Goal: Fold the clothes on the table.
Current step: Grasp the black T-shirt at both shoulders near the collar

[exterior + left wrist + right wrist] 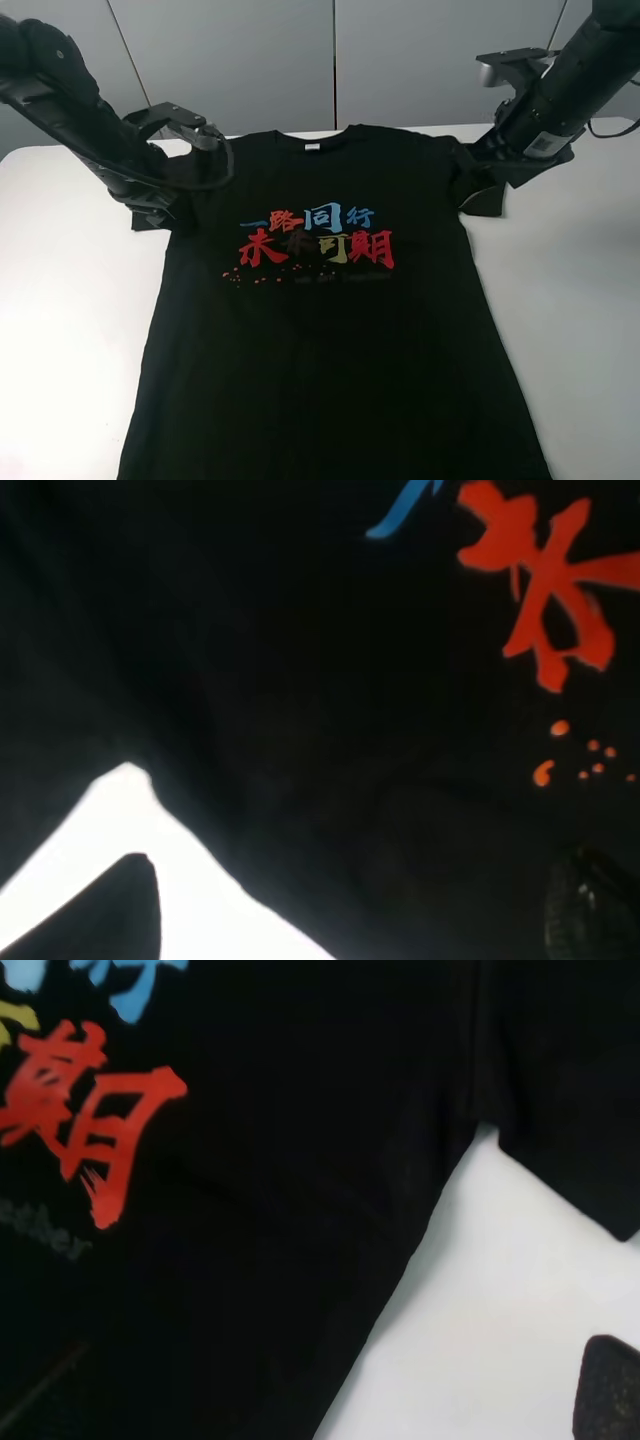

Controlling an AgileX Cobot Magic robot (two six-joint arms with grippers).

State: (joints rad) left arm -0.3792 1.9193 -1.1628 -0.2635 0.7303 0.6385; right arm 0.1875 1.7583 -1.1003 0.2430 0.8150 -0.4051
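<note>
I should lower my left gripper before I close it on the black T-shirt. Its fingers are above the T-shirt's side edge (238, 884) beside the armpit.
The black T-shirt (330, 340) lies flat and face up on the white table (70, 320), with the red, blue and yellow characters (318, 235) on its chest. My left gripper (160, 208) is low at the shirt's left sleeve, and my right gripper (484, 193) is low at its right sleeve. The left wrist view shows shirt cloth (300, 680), red print and two dark fingertips (592, 912) at the frame edges. The right wrist view shows the shirt's side and sleeve (570, 1110) and one fingertip (610, 1390) over the table (500, 1310). Both grippers look open and hold nothing.
White table surface lies to the left and right (580, 300) of the shirt. A grey panelled wall (300, 60) stands behind the table. The shirt's hem runs past the near edge of the exterior high view.
</note>
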